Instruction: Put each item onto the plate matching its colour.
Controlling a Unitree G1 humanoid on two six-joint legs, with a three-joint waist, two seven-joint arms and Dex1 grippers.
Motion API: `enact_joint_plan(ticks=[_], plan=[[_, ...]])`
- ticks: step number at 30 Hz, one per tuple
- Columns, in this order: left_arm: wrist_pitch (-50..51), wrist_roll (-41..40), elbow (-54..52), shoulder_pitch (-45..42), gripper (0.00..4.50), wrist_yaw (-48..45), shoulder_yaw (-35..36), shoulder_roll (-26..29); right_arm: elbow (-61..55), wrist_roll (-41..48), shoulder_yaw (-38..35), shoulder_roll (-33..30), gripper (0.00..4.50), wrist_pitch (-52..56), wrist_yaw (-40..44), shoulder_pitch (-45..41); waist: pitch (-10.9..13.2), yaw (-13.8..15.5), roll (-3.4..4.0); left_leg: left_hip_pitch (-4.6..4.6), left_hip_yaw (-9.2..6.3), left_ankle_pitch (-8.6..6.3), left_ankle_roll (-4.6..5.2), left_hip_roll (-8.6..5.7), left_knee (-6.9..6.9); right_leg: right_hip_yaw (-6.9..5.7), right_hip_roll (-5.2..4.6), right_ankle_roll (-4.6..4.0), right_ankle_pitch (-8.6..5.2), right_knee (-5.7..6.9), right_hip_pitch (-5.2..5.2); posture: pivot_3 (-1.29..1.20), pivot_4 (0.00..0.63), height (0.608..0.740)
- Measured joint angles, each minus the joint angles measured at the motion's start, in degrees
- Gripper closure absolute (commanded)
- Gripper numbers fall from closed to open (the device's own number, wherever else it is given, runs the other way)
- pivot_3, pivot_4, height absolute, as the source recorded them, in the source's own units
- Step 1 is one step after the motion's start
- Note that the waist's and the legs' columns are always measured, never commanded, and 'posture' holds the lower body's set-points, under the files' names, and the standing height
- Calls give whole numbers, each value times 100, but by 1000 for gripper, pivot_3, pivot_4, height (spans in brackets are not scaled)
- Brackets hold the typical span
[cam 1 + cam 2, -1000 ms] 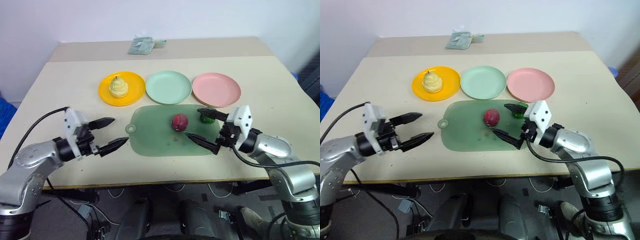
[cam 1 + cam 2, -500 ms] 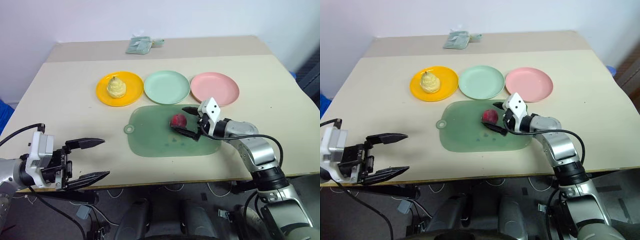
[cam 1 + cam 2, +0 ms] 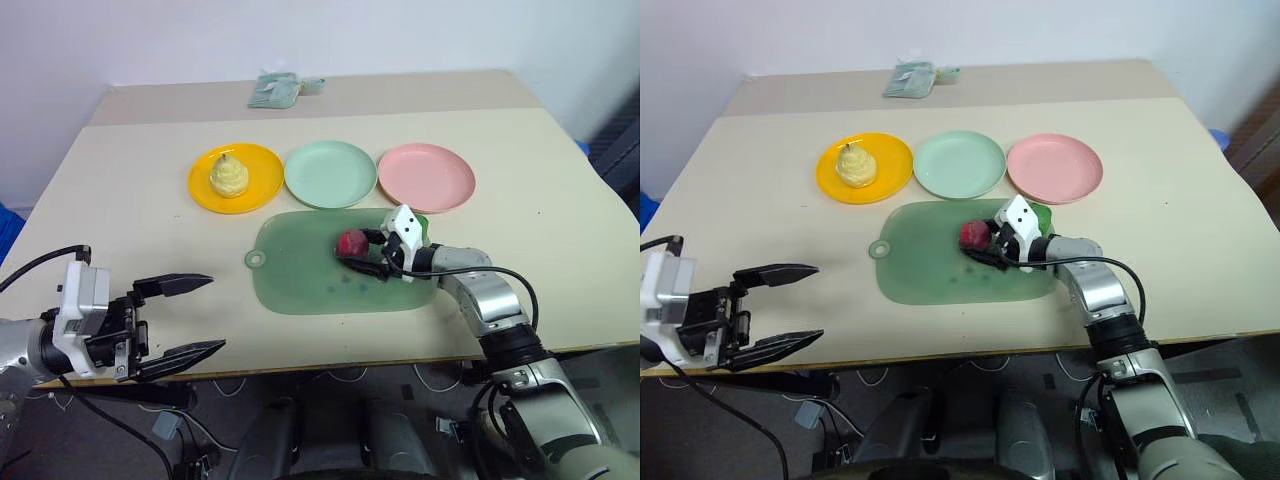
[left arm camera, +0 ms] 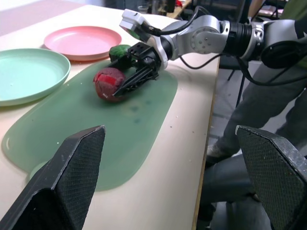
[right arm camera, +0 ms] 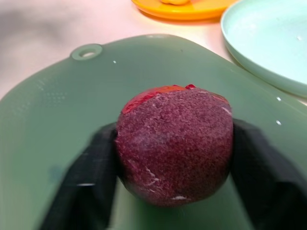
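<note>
The dark red round fruit (image 3: 349, 241) is above the dark green mat (image 3: 300, 275), so my right gripper still needs to bring the fruit about 4 cm up and about 15 cm across, over the pink plate, before letting it go.
The dark red round fruit (image 3: 349, 241) lies on the dark green mat (image 3: 300, 275), and my right gripper (image 3: 353, 250) is shut on it; the right wrist view has a black finger (image 5: 86, 177) pressed against each side of the red fruit (image 5: 175, 143). Just behind the right hand sits the bright green knobbly fruit (image 3: 420, 222), partly hidden. On the orange-yellow plate (image 3: 262, 185) stands the pale yellow pear (image 3: 230, 175). Nothing lies on the mint green plate (image 3: 331, 174) or the pink plate (image 3: 427, 177). My left gripper (image 3: 216, 313) hangs open near the table's front left edge, holding nothing.
A folded greenish cloth (image 3: 280, 90) lies at the back of the table. The three plates stand in a row just behind the mat. The table's front edge (image 3: 330, 368) runs close below the mat.
My right gripper reached in over the mat to the red fruit and closed its fingers on it. The left arm drew back to the table's front left edge, still open.
</note>
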Motion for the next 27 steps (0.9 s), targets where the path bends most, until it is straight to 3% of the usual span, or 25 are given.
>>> enact_joint_plan(ticks=[8, 14, 22, 27], plan=[[-12, 10, 0, -3, 0, 176, -36, -163, -258, 238, -237, -2, 2330, 328, 0, -79, 2, 1, 3, 0, 0, 0, 0, 0, -1, 1, 0, 0, 0, 0, -1, 0, 150, 740], [45, 11, -197, -227, 0, 828, -300, -392, 53, 534, -982, -48, 2330, 556, -288, -1373, 1, -2, 1, 0, -1, 2, -4, 1, -4, 0, 1, 1, 1, 3, -3, 0, 150, 740], [663, 246, -611, -1308, 0, 2520, -1203, -679, 3935, -194, -1277, -74, 2330, -1141, -997, -2971, 2, 1, 2, 1, -2, 6, -8, -5, -4, -4, 7, 17, 11, 4, -2, 0, 150, 740], [1031, 314, -920, -1906, 0, 3462, -1803, -1038, 5587, -542, -1409, -61, 2330, -1926, -1633, -3391, 2, -51, 2, 0, 4, 22, -34, -2, -15, 2, 10, 17, 11, 5, -8, 0, 150, 740]])
